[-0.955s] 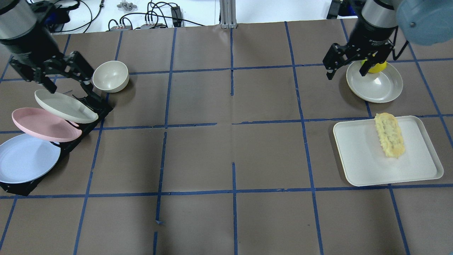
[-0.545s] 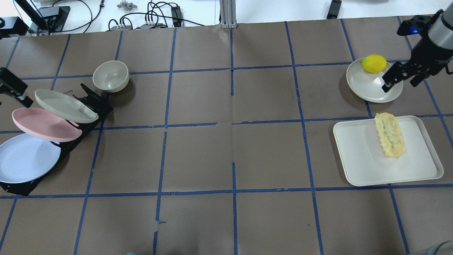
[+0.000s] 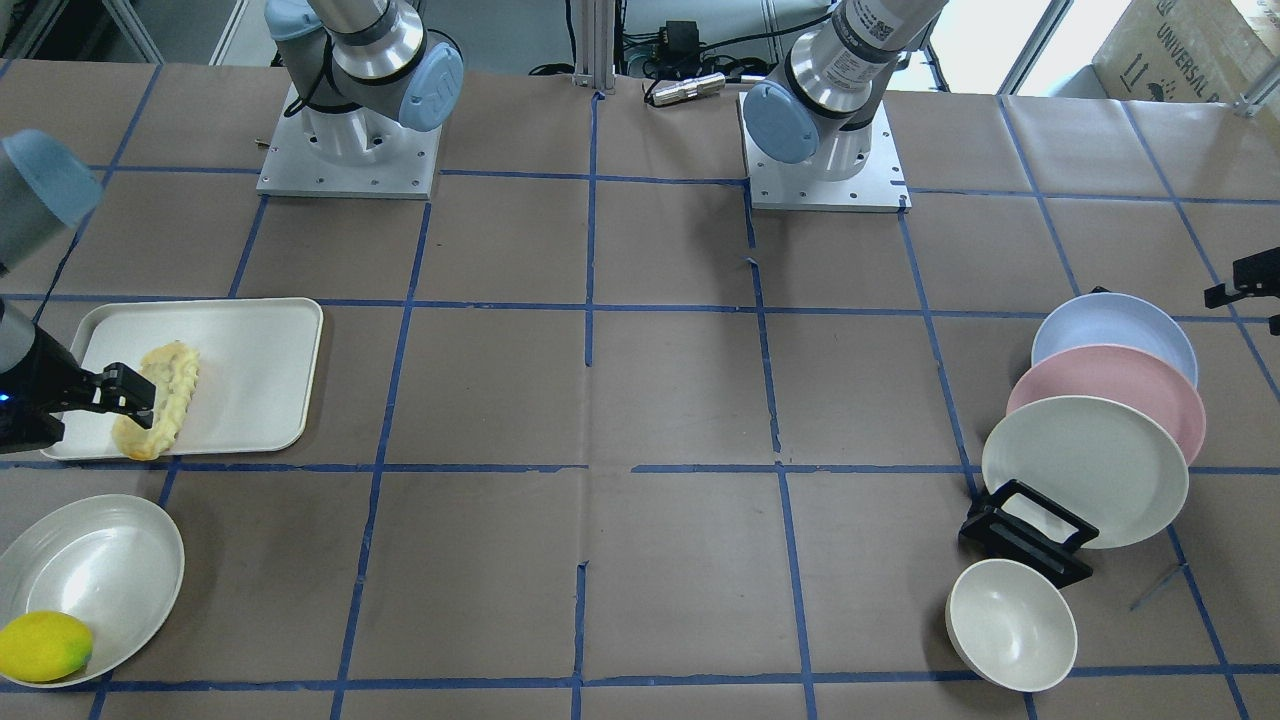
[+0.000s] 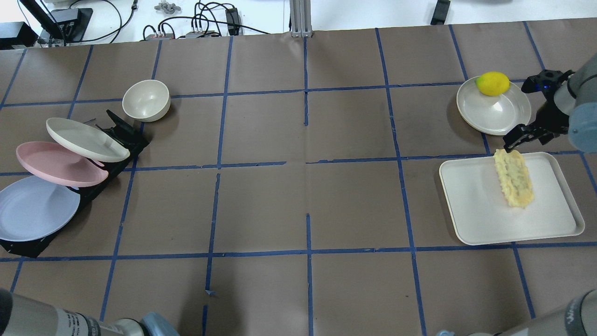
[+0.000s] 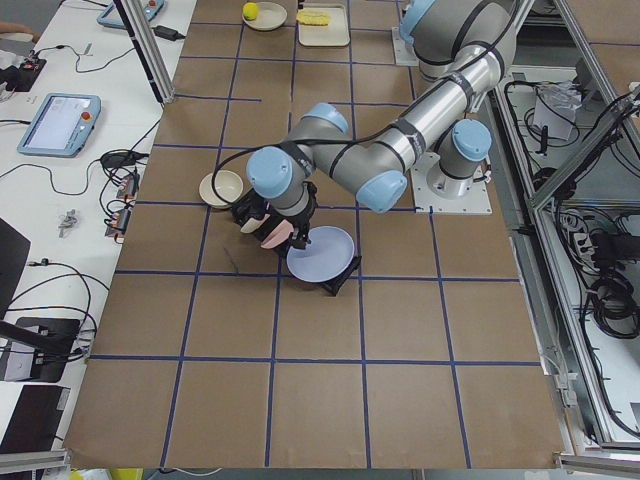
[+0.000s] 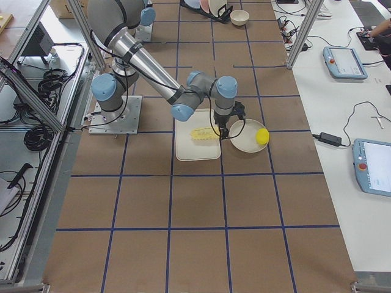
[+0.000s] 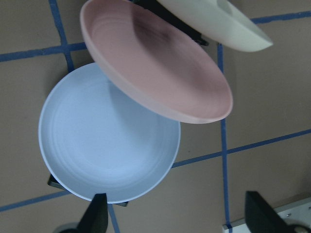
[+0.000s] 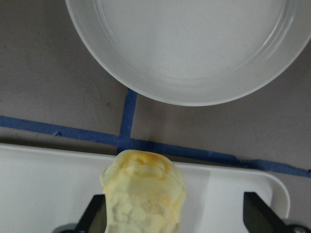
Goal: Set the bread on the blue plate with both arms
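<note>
I will next grab the bread around its middle section (image 3: 164,402) with my right gripper, so that I can set the bread on the blue plate (image 3: 1110,322).
The bread (image 4: 513,178) lies crosswise on a white tray (image 4: 471,205) at the right. My right gripper (image 4: 520,139) is open just above the bread's far end. In the right wrist view its fingers (image 8: 97,213) stand wide on either side of the bread (image 8: 143,194) without touching it. The blue plate (image 4: 32,209) leans in the lowest slot of a black rack (image 4: 116,135) at the left. My left gripper (image 7: 177,218) is open and empty above the blue plate (image 7: 107,136). It is outside the overhead view.
A pink plate (image 4: 56,163) and a cream plate (image 4: 84,139) lean in the same rack above the blue one. A cream bowl (image 4: 145,100) stands beside the rack. A lemon (image 4: 492,84) sits on a cream plate (image 4: 494,112) just beyond the tray.
My right gripper has moved from over the lemon plate to the bread's far end. My left gripper has left the overhead view to the left, away from the cream plate.
</note>
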Motion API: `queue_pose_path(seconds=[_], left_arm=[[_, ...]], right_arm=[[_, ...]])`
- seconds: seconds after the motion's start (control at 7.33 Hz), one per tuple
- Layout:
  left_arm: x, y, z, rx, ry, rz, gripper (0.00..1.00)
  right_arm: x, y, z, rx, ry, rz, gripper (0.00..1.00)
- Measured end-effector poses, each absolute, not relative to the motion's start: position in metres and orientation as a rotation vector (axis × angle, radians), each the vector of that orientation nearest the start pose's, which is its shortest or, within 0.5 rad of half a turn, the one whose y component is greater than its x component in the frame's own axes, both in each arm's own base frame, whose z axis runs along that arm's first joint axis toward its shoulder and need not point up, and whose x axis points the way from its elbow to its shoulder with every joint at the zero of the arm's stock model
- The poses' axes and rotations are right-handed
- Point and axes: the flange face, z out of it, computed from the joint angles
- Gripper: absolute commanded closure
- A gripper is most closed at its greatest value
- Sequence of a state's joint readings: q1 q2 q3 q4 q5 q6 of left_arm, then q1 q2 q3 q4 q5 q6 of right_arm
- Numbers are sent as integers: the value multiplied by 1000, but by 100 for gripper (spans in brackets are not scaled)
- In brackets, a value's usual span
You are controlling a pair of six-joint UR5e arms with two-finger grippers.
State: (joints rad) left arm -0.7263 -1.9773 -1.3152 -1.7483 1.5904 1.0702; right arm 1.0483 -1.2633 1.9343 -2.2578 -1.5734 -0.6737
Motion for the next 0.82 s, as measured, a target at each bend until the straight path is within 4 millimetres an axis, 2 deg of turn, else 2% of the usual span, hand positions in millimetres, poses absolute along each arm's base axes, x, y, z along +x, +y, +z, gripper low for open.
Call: queue_pose_path(seconds=[0.14,0.27,0.41,0.55,0.68,0.82], left_arm=[[404,-518,346,439,3374,359,0],[420,-526,324,489,3389,377,0],[428,-534,297,524,3408,407,0],[434,-543,270,545,3426,437,0],[437,-547,253,554,3431,459,0],[440,-547,240,561,3431,501,0]], right_arm=[[-146,-521,214,-150,3142,-2,0],[-142,-512,206,-107,3137,14,0],[-140,-506,200,-95,3133,23,1],[-144,-501,194,-80,3133,21,46],[-151,-495,191,-55,3135,23,80],[-156,-491,190,-37,3143,41,92]])
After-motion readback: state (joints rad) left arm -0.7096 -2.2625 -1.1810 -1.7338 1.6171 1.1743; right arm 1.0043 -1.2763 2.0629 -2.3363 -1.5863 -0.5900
